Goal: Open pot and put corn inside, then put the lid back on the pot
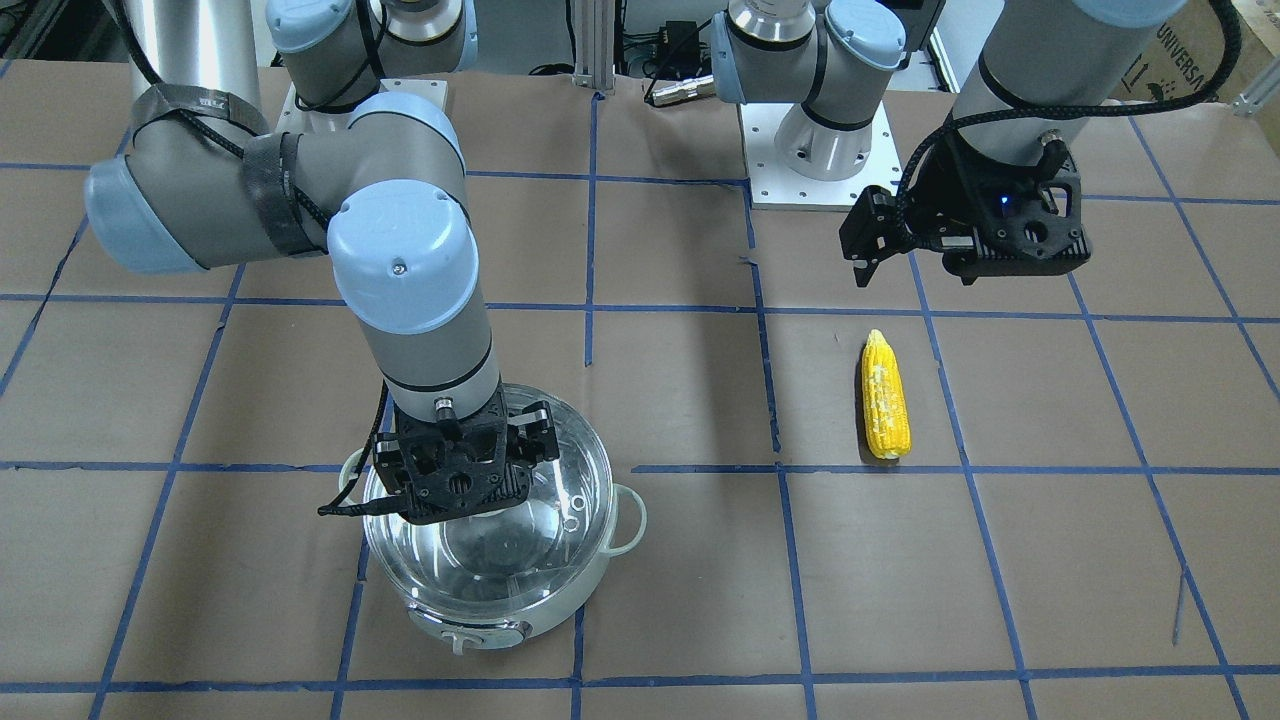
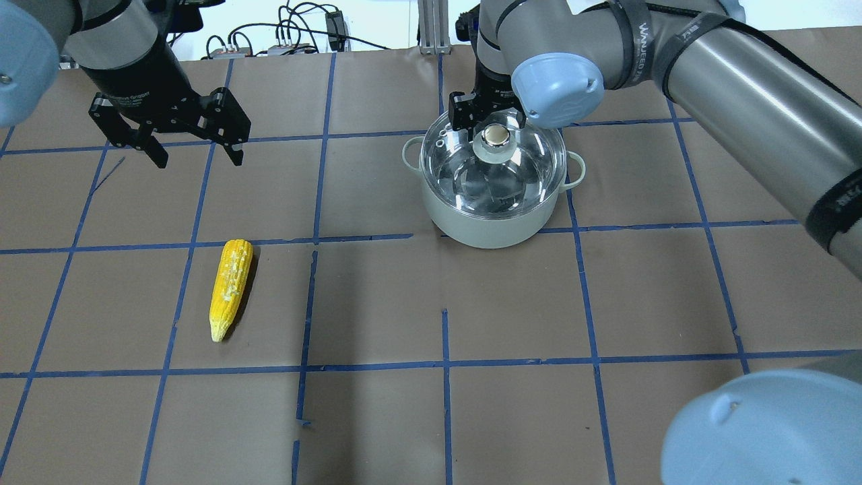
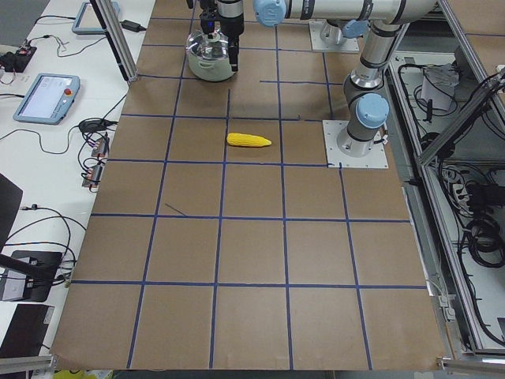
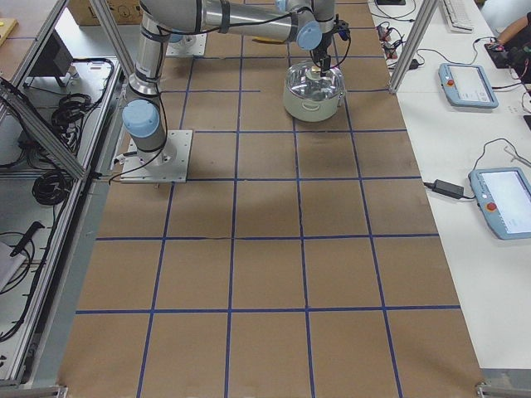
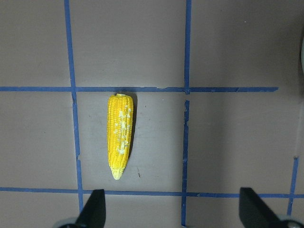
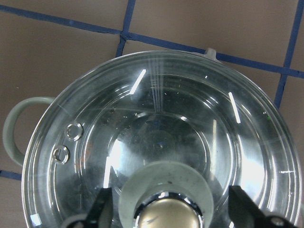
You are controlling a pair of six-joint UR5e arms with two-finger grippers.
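My right gripper is to grip the glass lid by its beige knob [image 6: 166, 216] next, so that the pot opens for the corn.
The pale mint pot [image 2: 495, 219] stands on the table with the clear glass lid [image 2: 502, 172] on it. My right gripper [image 1: 455, 480] is over the lid, open. In the right wrist view its fingers [image 6: 102, 209] stand on either side of the beige knob [image 6: 166, 216] without gripping it. The yellow corn [image 2: 231, 286] lies on the paper far to the pot's side and also shows in the left wrist view [image 5: 119, 137]. My left gripper [image 2: 195, 155] is open and empty, hovering above the table beyond the corn's thick end.
The table is brown paper with a blue tape grid [image 2: 444, 364]. The pot's loop handles [image 2: 409, 153] stick out on both sides. The right arm's elbow [image 1: 400, 260] hangs over the table behind the pot. Operator tablets [image 3: 46, 96] lie on the side benches.
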